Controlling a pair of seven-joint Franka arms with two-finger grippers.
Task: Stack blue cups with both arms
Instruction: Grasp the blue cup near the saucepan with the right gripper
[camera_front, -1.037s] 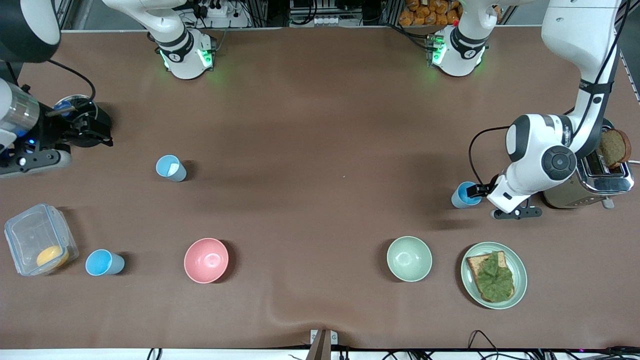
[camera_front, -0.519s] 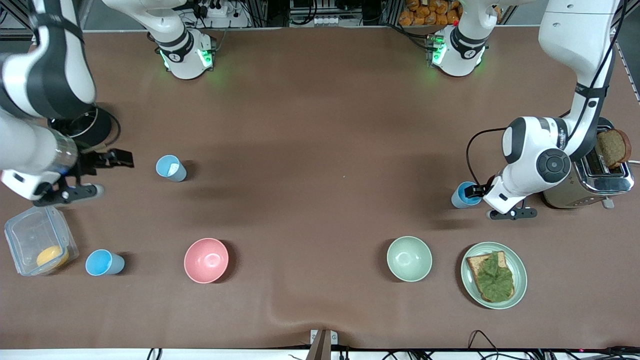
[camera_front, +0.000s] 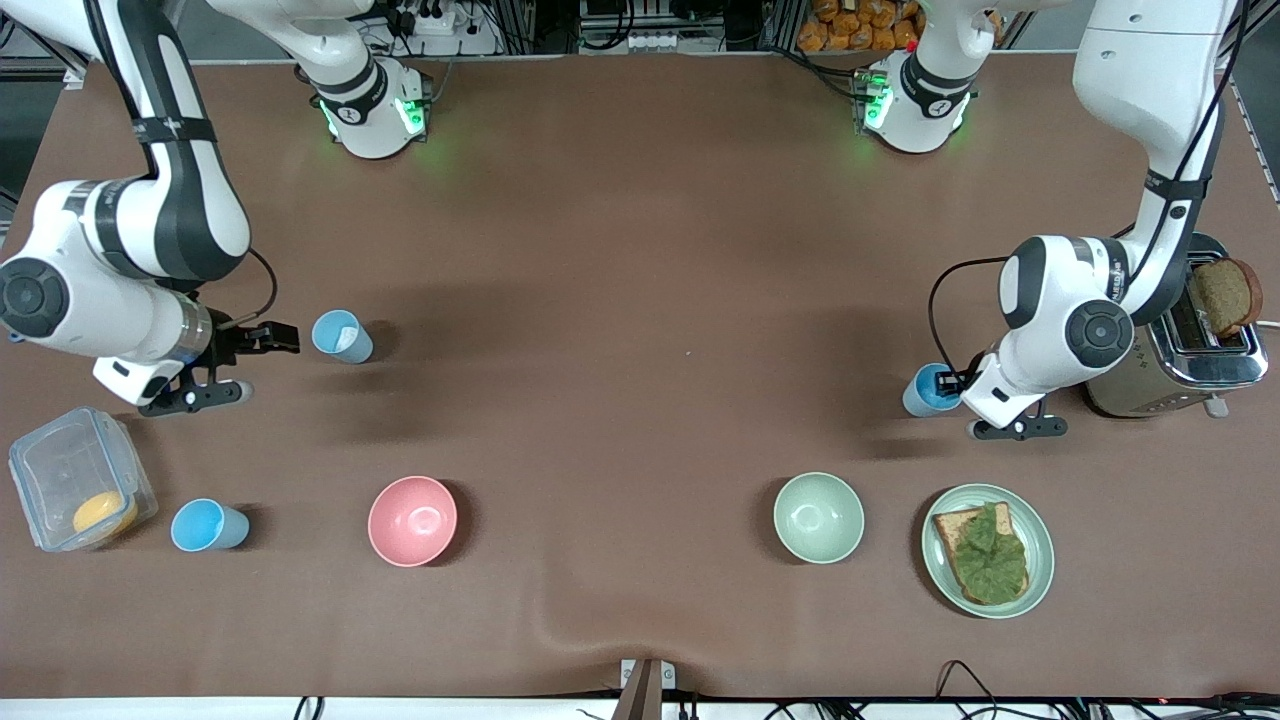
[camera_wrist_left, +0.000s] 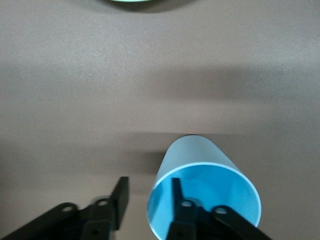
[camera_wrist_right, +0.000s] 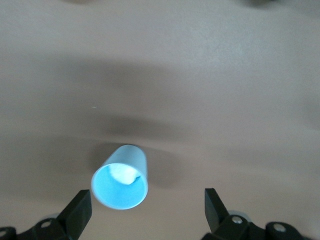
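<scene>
The right gripper will stack the blue cups, so it will next grab the blue cup by its open rim (camera_front: 350, 337) (camera_wrist_right: 119, 204).
Three blue cups stand upright on the brown table. One cup (camera_front: 341, 336) is toward the right arm's end. My right gripper (camera_front: 288, 340) is open just beside it, and in the right wrist view this cup (camera_wrist_right: 121, 177) sits ahead of the wide-spread fingers (camera_wrist_right: 80, 212), close to one of them. Another cup (camera_front: 928, 390) is toward the left arm's end. My left gripper (camera_front: 957, 383) is closing on its rim. In the left wrist view one finger (camera_wrist_left: 176, 197) is inside this cup (camera_wrist_left: 200, 165) and the other outside. The third cup (camera_front: 208, 526) stands alone nearer the camera.
A pink bowl (camera_front: 412, 520) and a pale green bowl (camera_front: 818, 517) sit nearer the camera. A plate with bread and lettuce (camera_front: 988, 550) and a toaster (camera_front: 1195, 345) are at the left arm's end. A clear lidded box (camera_front: 75, 480) is beside the third cup.
The right arm has swung in from the table's end and brought its gripper down beside its cup. The left gripper has edged slightly closer onto its cup.
</scene>
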